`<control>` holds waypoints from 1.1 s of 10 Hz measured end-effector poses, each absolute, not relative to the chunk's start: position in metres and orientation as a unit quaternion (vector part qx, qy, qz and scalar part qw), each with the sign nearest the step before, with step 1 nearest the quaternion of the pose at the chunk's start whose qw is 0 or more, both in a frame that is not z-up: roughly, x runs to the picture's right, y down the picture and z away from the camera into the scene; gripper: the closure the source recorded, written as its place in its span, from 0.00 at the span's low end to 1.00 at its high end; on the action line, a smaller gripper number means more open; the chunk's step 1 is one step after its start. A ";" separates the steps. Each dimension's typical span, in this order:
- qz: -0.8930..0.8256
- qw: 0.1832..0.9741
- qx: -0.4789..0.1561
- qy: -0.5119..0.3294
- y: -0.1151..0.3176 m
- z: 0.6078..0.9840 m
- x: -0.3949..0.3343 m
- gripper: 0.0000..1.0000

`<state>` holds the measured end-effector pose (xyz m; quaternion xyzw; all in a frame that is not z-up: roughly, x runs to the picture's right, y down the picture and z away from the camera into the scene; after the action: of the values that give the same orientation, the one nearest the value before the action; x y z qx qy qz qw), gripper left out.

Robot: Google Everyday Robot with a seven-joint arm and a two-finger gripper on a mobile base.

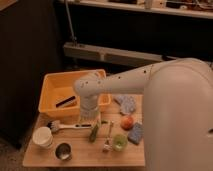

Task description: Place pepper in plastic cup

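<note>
The long green pepper needs to go down into the plastic cup [119,142], so the robot's gripper will grab the pepper by one end [96,125] next.
The pepper [94,133], long and dark green, lies on the wooden table [80,157] near its middle. My gripper [89,118] hangs just above the pepper's far end and points down. It is open and holds nothing. The plastic cup [119,142], small and lime green, stands upright to the right of the pepper near the front edge. It is apart from the gripper. My white arm reaches in from the right and fills the right side of the view.
A yellow bin [56,88] sits at the back left. A brush [64,126], a white cup [42,136] and a metal cup [63,151] are on the left. A fork [108,138], an orange-red fruit [127,122], a blue sponge [135,134] and a cloth [127,104] lie right.
</note>
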<state>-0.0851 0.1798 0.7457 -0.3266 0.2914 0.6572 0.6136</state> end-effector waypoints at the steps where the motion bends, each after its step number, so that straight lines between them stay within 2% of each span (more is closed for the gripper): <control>1: 0.656 0.608 -0.332 0.298 0.182 0.749 -0.084 0.35; 7: 0.657 0.606 -0.332 0.302 0.182 0.749 -0.084 0.35; 11: 0.655 0.597 -0.345 0.309 0.216 0.769 -0.079 0.35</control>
<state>-0.0788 0.2159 0.7688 -0.3453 0.3086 0.6552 0.5969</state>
